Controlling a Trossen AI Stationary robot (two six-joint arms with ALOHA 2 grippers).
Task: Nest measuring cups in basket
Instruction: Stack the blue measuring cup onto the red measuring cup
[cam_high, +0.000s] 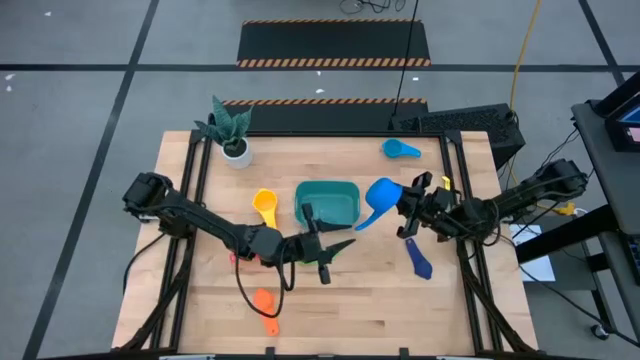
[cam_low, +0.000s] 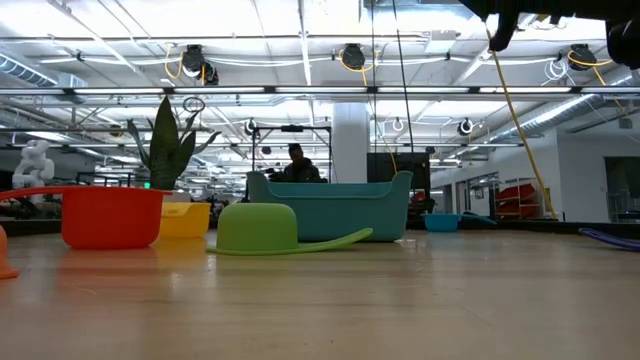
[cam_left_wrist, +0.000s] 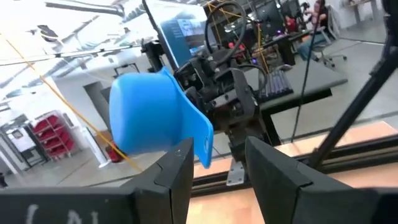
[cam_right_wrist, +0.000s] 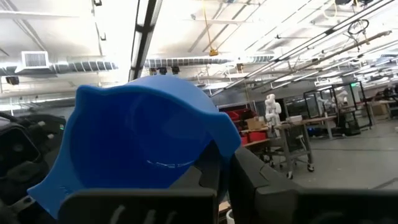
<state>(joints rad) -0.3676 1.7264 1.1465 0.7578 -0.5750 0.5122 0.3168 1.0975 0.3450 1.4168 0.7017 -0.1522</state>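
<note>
The blue measuring cup's bowl (cam_high: 384, 193) has to stay free to nest in the red cup. My left gripper needs to grab its flat handle next.
My right gripper (cam_high: 408, 205) is shut on a bright blue measuring cup (cam_high: 383, 193), held in the air just right of the teal basket (cam_high: 328, 200), which stands on the table. My left gripper (cam_left_wrist: 217, 174) hangs open above the table near the basket's near side (cam_high: 325, 243), pointing toward the right arm with nothing between its fingers. Below it a green cup (cam_low: 257, 228) rests mouth down on the table, its handle (cam_high: 342, 246) pointing right. My left wrist view shows the blue cup (cam_left_wrist: 149, 112) and the right gripper behind it. My right gripper holds the blue cup by the bowl's edge (cam_right_wrist: 214, 146), on the side toward the table's right. The fingers come at it about level from the right, tipped slightly up. The cup is lifted clear, and its flat handle (cam_high: 362, 222) slants toward the table's near left. Whether one finger is inside the bowl, I cannot tell.
A yellow cup (cam_high: 265, 205) lies left of the basket, an orange cup (cam_high: 264, 300) near the front edge, a dark blue cup (cam_high: 418, 258) at the right and a light blue cup (cam_high: 400, 150) behind and right of the basket. A red cup (cam_low: 110, 215) and a potted plant (cam_high: 232, 130) stand at the left.
</note>
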